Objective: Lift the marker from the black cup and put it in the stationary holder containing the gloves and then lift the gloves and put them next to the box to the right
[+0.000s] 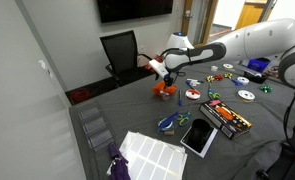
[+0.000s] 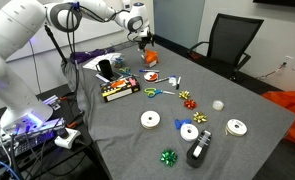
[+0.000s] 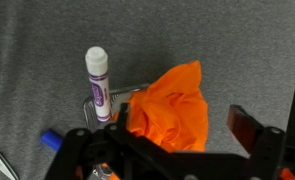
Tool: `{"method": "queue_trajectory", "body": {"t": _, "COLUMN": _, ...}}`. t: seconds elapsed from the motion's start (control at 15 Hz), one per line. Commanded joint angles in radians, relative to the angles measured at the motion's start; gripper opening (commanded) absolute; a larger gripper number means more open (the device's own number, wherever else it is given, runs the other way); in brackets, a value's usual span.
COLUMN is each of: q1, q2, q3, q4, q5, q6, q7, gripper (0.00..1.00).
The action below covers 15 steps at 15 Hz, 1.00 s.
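Observation:
The orange gloves' crumpled top is still below my gripper's fingers in the outside view, so it isn't time to close yet. My gripper needs to lower its fingers first, then close on the gloves.
The white marker [image 3: 97, 85] with a purple label stands upright in the wire stationery holder [image 3: 87, 112], beside the crumpled orange gloves [image 3: 172, 100]. My gripper [image 3: 162, 140] is open just above the holder, with its fingers on either side of the gloves. The right finger stands apart from the gloves. In both exterior views the gripper [image 1: 164, 72] [image 2: 144, 42] hangs over the orange gloves [image 1: 167, 90] [image 2: 150, 56]. The black cup [image 2: 104, 70] stands near the box [image 2: 119, 90] [image 1: 227, 118].
Tape rolls [image 2: 150, 120], ribbon bows [image 2: 190, 102], scissors [image 2: 153, 92] and a black tape dispenser lie scattered on the grey table [image 2: 237, 100]. A black office chair [image 1: 120, 50] stands behind the table.

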Motion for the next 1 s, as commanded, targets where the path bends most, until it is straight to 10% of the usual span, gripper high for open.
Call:
{"method": "queue_trajectory", "body": {"t": 0.0, "q1": 0.023, "q2": 0.063, "q3": -0.042, "q4": 0.094, "q5": -0.057, "q6": -0.049, "q7": 0.068, "gripper": 0.74}}
{"method": "queue_trajectory", "body": {"t": 0.93, "q1": 0.022, "q2": 0.135, "q3": -0.046, "q4": 0.231, "q5": -0.125, "q6": -0.172, "q7": 0.135, "gripper": 0.0}}
